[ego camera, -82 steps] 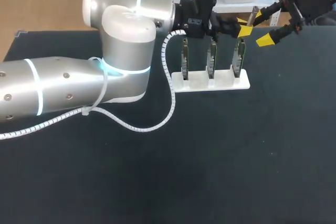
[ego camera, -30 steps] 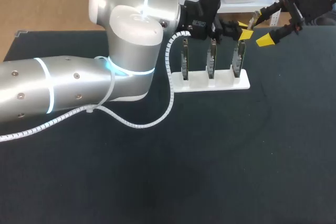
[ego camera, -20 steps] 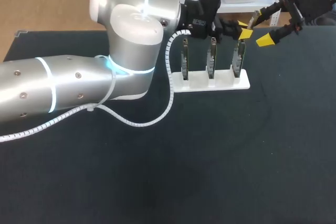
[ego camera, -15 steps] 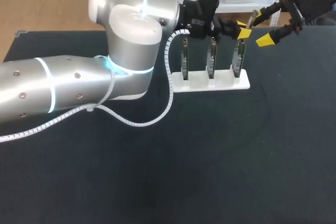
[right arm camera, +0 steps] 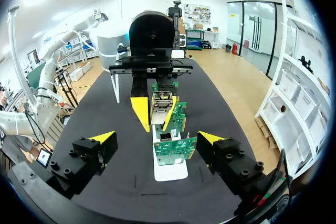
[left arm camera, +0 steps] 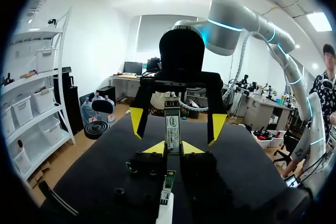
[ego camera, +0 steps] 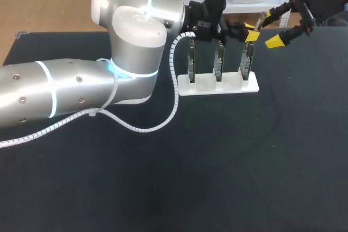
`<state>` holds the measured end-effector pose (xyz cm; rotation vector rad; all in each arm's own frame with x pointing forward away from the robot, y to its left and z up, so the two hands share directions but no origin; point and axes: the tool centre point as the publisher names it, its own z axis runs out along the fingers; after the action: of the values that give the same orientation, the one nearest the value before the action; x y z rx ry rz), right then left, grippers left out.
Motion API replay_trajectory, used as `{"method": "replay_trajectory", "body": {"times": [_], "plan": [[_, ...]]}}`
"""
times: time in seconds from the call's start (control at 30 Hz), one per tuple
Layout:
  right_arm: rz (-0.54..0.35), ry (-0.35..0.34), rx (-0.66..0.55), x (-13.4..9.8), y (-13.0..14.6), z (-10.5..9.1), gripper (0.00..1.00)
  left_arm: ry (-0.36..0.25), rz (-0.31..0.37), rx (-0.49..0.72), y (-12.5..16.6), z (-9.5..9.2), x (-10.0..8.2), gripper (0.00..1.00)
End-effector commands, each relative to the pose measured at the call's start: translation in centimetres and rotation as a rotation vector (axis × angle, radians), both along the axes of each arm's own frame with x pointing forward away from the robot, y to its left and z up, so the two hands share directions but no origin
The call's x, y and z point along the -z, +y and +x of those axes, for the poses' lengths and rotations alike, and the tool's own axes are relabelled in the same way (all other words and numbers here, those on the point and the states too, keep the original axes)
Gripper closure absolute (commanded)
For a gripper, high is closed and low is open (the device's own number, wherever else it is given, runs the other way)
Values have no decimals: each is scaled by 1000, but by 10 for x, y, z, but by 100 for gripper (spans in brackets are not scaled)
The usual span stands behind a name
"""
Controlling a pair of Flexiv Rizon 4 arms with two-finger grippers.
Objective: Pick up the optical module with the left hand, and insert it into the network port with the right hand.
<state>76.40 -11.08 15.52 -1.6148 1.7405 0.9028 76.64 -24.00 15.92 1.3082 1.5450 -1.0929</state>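
Note:
My right gripper still has to reach the module and needs to grab it by its loose metal end (ego camera: 262, 17), because yellow fingers already cover the module's other end.
The optical module (left arm camera: 172, 128), a slim metal bar with a label, stands upright between the yellow tips of my left gripper (left arm camera: 174, 148), which is shut on it. Seen from the right wrist, the module (right arm camera: 161, 104) is held above the near end of the row of green circuit boards (right arm camera: 176, 149); the nearest board carries a small metal port (right arm camera: 165, 136). My right gripper (right arm camera: 157, 138) faces it with fingers spread wide and nothing between them. From the head camera, my left gripper (ego camera: 250, 31) hovers over the rightmost board, and my right gripper (ego camera: 268, 30) sits just to its right.
Three circuit boards stand upright in a white holder (ego camera: 218, 85) at the back of the dark table (ego camera: 228, 156). My left arm's big elbow (ego camera: 133, 42) and its white spiral cable (ego camera: 174, 101) lie over the table's left half.
Since the earliest frame my left arm's elbow has shifted a little to the right and up. Over the last second only my left arm has moved slightly.

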Motion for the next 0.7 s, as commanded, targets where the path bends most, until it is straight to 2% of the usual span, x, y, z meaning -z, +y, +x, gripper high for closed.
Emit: {"method": "replay_trajectory", "body": {"times": [0.03, 0.6, 0.7], "plan": [[-1, -2, 4, 0, 0, -2, 0, 0, 5, -1, 0, 1, 0, 100], [-1, -2, 4, 0, 0, -2, 0, 0, 5, -1, 0, 1, 0, 100], [-19, -6, 22, -2, -8, -3, 0, 0, 5, -1, 0, 1, 0, 100]]}}
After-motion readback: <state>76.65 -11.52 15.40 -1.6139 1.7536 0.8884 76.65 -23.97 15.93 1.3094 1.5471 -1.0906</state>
